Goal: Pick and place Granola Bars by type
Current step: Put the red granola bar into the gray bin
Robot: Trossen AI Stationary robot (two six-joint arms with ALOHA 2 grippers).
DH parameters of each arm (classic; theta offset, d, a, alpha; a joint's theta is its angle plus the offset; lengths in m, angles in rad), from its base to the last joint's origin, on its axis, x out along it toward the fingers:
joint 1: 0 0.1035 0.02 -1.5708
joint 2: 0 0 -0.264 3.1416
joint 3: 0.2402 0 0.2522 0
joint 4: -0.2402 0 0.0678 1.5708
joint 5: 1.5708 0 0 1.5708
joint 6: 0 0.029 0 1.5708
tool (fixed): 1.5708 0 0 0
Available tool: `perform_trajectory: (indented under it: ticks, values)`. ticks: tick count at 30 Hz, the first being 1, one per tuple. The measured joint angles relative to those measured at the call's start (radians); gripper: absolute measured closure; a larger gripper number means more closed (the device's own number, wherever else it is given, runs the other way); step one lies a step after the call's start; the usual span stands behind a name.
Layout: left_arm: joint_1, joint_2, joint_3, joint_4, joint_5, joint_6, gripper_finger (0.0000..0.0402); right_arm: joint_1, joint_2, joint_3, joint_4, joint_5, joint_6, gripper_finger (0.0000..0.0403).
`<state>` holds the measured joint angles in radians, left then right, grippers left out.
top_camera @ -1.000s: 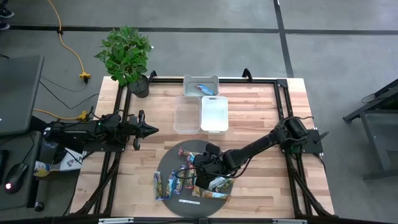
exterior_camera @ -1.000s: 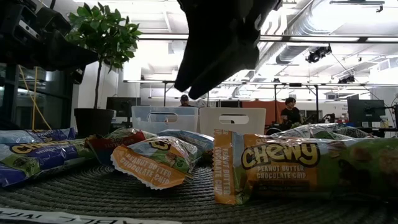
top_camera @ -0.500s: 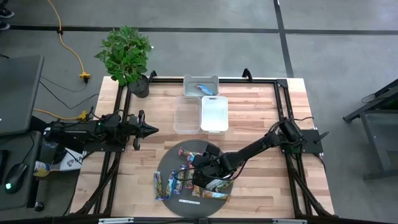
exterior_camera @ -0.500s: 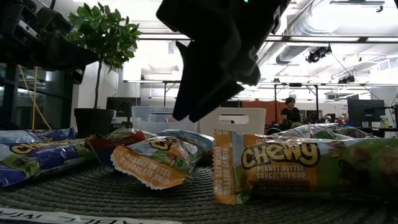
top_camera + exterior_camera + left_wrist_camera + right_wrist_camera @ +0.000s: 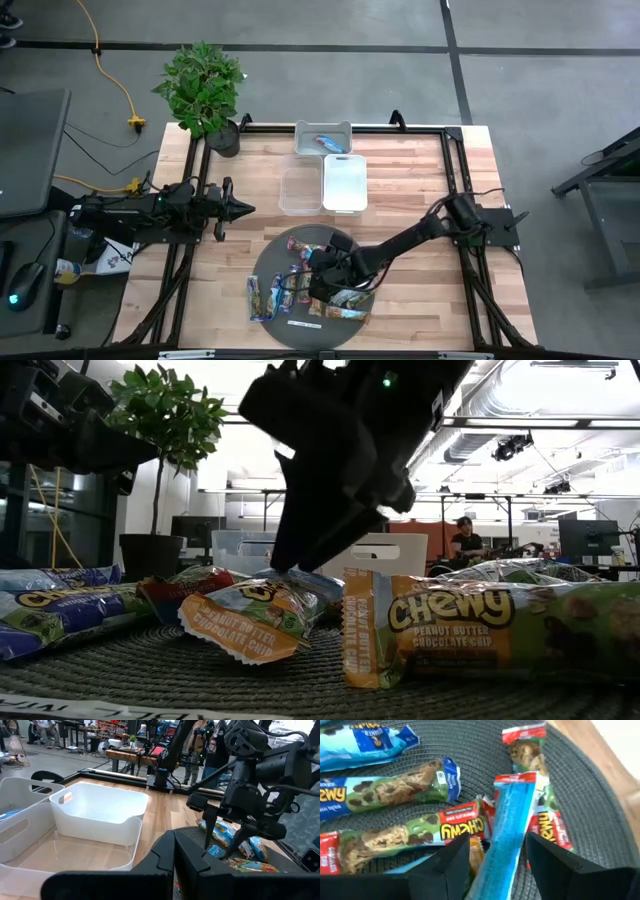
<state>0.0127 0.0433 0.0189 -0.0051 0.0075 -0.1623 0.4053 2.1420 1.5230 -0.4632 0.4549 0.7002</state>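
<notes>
I need to sort this blue bar into the bin with its matching bar, so next I will take hold of it by its middle (image 5: 506,840) with my right gripper.
Several granola bars lie in a loose pile on a round dark woven mat (image 5: 268,262) at the table's near middle, in blue, red and green wrappers. My right gripper (image 5: 318,282) hangs over the pile, open and pointing down. In the right wrist view its fingers stand on either side of a bright blue bar (image 5: 511,822), which lies on top of other bars. The low view shows the fingertips (image 5: 287,563) down at the top of the pile. My left gripper (image 5: 243,208) waits shut over the table's left part, away from the mat. My right gripper comes at the blue bar (image 5: 511,822) from above with one finger on each side, lying across the bar. I cannot tell whether the fingers touch its wrapper. The bar rests on the bars beneath it.
Three bins stand at the far middle: a small one (image 5: 323,130) holding a blue bar (image 5: 327,143), a clear one (image 5: 297,190) and a white one (image 5: 344,183). A potted plant (image 5: 203,85) stands at the far left corner. A thin white label strip (image 5: 305,323) lies on the mat's near edge.
My right gripper has come down onto the pile of bars and moved a little toward the table's near left, staying open. The bars have kept still.
</notes>
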Motion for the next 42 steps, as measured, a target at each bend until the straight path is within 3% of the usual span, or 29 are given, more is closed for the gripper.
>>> perform_trajectory:
  ticks: [19,28,42]
  values:
    - [0.000,0.000,0.000,0.001,0.001,0.000,0.0401,-0.030,0.046,0.000,0.021,-0.066,0.052,0.0230]
    - [0.000,0.000,0.000,0.001,0.000,0.000,0.0401,-0.085,0.046,0.002,0.024,-0.193,0.052,0.0268]
    - [0.000,0.000,0.000,0.001,0.000,0.000,0.0401,-0.118,0.046,0.002,0.073,-0.293,0.057,0.0319]
